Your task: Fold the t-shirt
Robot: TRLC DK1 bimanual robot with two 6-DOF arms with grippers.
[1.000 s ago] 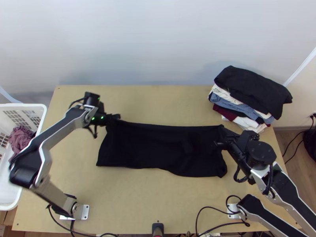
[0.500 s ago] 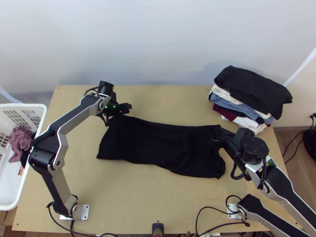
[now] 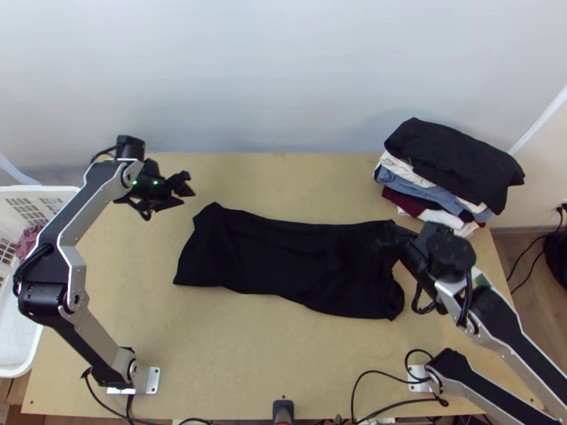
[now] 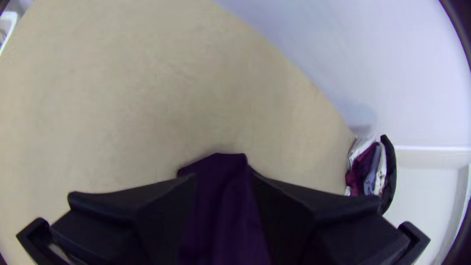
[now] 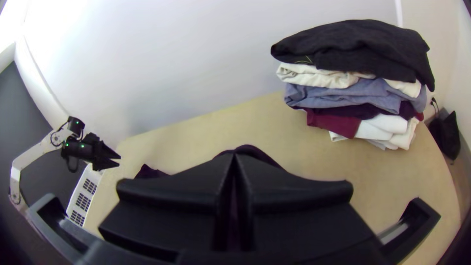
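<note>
Next, my left gripper grabs the raised hem corner (image 3: pixel 212 208) that pokes out, as the t-shirt's folded strip (image 3: pixel 290 258) lies flat and slack.
In the top view the black t-shirt (image 3: pixel 283 256) lies as a long folded strip across the middle of the table. My left gripper (image 3: pixel 186 190) stands open above and left of its upper left corner, apart from it. In the left wrist view, the shirt (image 4: pixel 221 211) shows below and between the spread fingers of this gripper (image 4: pixel 223 184). At the shirt's right end is my right gripper (image 3: pixel 386 243), shut on its upper right part. Seen from the right wrist, the gripper (image 5: pixel 234 159) has its fingertips together, with dark cloth (image 5: pixel 250 149) bulging just beyond them.
A stack of folded clothes (image 3: pixel 453 170) stands at the table's back right. Left of the table is a white basket (image 3: pixel 21 358) with a mauve cloth inside. Bare wood (image 3: pixel 269 354) lies in front of the shirt, and a wall rises behind the table.
My left gripper drew the shirt's upper left corner up and right, then let go, opened and moved off left. The right gripper shifted slightly left and up, the shirt's right end with it.
</note>
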